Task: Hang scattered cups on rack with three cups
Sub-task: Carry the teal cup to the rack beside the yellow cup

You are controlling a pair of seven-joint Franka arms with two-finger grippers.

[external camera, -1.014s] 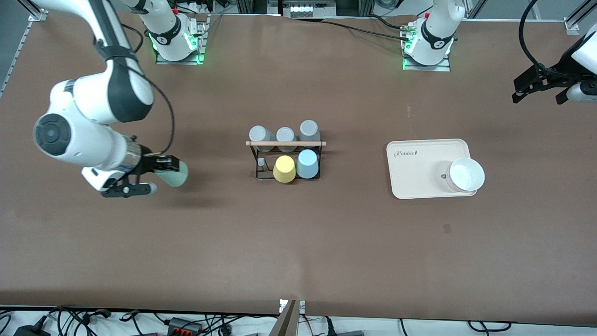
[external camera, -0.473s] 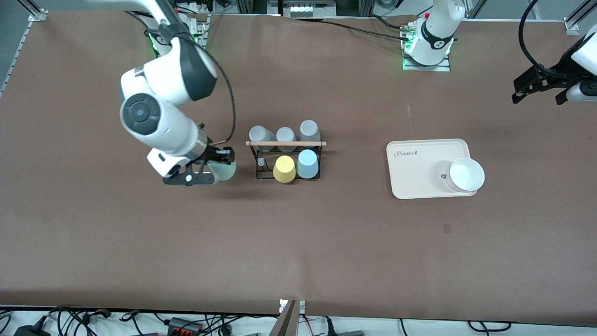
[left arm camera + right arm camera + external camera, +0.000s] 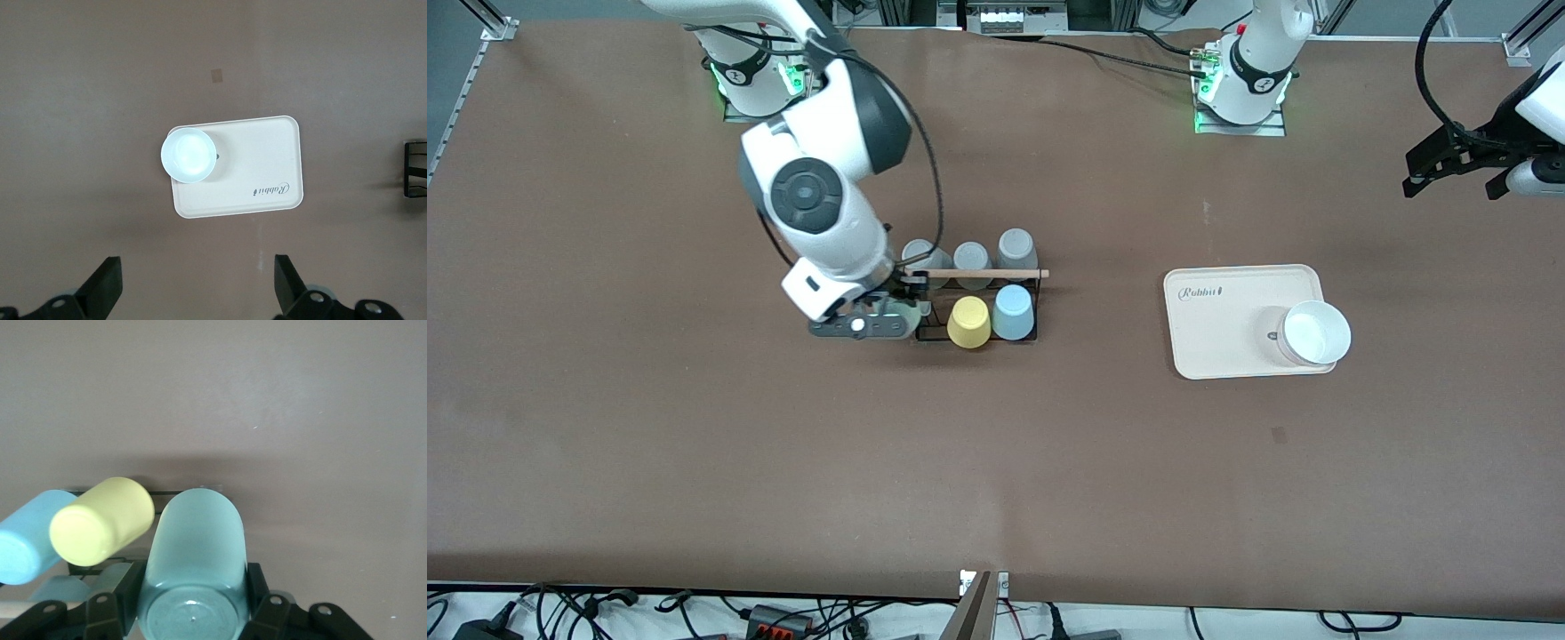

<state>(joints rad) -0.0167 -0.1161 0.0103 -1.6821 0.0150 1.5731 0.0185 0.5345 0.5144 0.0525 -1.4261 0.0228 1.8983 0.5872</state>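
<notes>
The mint green cup is hanging outside and above the rack's end [image 3: 924, 332], so the robot's right gripper should keep holding the cup and first lower it about 8 cm while moving it about 3 cm toward the yellow cup. Only then will it be time to let go.
The black wire rack [image 3: 974, 273] with a wooden rod on top stands mid-table. A light blue cup [image 3: 1013, 312] and a yellow cup [image 3: 969, 322] sit upside down on its nearer pegs. My right gripper [image 3: 901, 308] is at the rack's end toward the right arm, shut on the mint green cup [image 3: 908, 314]. In the right wrist view the mint cup [image 3: 193, 540] fills the right gripper [image 3: 193, 587], beside the yellow cup [image 3: 100, 520] and blue cup [image 3: 27, 537]. My left gripper [image 3: 1458, 169] waits open in the air at the left arm's end, nothing in it [image 3: 197, 290].
Three grey cups [image 3: 971, 256] sit on the rack's row farther from the front camera. A cream tray [image 3: 1227, 320] with a white bowl [image 3: 1316, 333] on it lies toward the left arm's end, also seen below the left wrist as tray [image 3: 267, 160] and bowl [image 3: 189, 155].
My right arm has carried the mint cup from the right arm's end of the table across to the rack's end. The left arm has not moved.
</notes>
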